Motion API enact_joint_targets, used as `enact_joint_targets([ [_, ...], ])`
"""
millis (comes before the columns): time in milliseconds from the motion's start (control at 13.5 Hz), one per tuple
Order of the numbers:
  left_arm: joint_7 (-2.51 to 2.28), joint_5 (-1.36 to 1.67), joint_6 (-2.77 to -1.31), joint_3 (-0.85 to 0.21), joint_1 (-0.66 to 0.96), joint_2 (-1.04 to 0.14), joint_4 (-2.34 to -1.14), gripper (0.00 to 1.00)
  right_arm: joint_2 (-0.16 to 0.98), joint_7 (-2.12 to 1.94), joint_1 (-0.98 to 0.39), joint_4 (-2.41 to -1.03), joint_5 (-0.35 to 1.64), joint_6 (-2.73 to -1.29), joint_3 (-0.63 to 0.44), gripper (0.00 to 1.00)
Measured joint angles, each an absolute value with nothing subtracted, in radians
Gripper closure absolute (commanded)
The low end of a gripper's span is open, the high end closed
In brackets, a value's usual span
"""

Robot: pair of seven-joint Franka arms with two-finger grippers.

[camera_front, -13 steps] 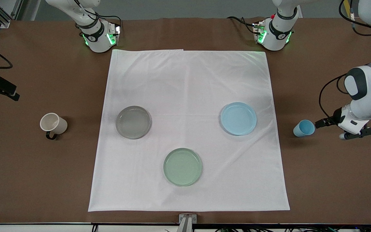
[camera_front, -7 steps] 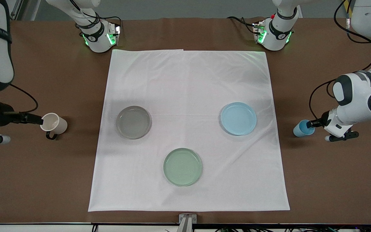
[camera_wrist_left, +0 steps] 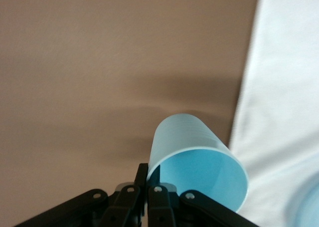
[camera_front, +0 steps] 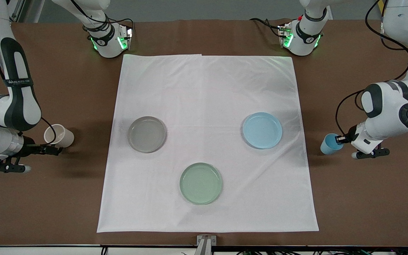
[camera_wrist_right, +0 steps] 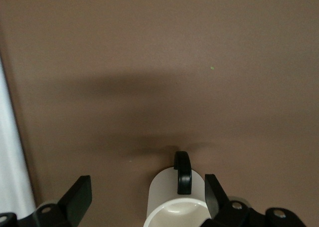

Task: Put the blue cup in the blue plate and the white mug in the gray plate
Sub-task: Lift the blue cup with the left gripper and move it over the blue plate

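The white mug needs to go in the gray plate, so my right gripper will grab it by its black handle (camera_wrist_right: 183, 172) next.
The blue cup (camera_front: 328, 144) lies tilted on the brown table, off the cloth at the left arm's end. My left gripper (camera_front: 338, 139) is shut on its rim, one finger inside and one outside, as the left wrist view shows (cup (camera_wrist_left: 197, 154), gripper (camera_wrist_left: 149, 171)). The white mug (camera_front: 59, 135) stands upright on the brown table at the right arm's end. My right gripper (camera_front: 56, 144) is open, its fingers on either side of the mug (camera_wrist_right: 175, 203), handle to the side. The blue plate (camera_front: 262, 130) and gray plate (camera_front: 146, 134) sit empty on the cloth.
A pale green plate (camera_front: 200, 183) sits on the white cloth (camera_front: 207, 88), nearer the front camera than the other two plates. The cloth's edge (camera_wrist_left: 284, 87) lies close beside the blue cup.
The right gripper came down to straddle the mug. The left gripper closed in on the blue cup's rim, and the cup shifted slightly toward the cloth.
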State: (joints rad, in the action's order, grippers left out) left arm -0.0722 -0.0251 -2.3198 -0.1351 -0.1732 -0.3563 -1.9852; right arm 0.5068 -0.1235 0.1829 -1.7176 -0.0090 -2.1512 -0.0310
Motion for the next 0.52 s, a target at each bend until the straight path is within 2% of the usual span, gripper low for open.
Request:
enact_joint_targets([
  [223,-0.263,-0.023,-2.225,-0.285,-0.17,-0.303,-1.972,0.99,0.565,-0.131,0.211,-1.725,-0.009,-2.165,-0.031,0.03],
  [446,-0.522,-0.023,-2.205,-0.427,-0.142,-0.31,-1.985,0.97,0.58,-0.131,0.214,-1.753,-0.009,-2.229,-0.031,0.18],
  [520,-0.574,-0.023,-2.204,-0.441,-0.116,-0.321,-1.993,0.91,0.58,-0.131,0.215,-1.76,-0.009,-2.244,-0.031,0.24],
])
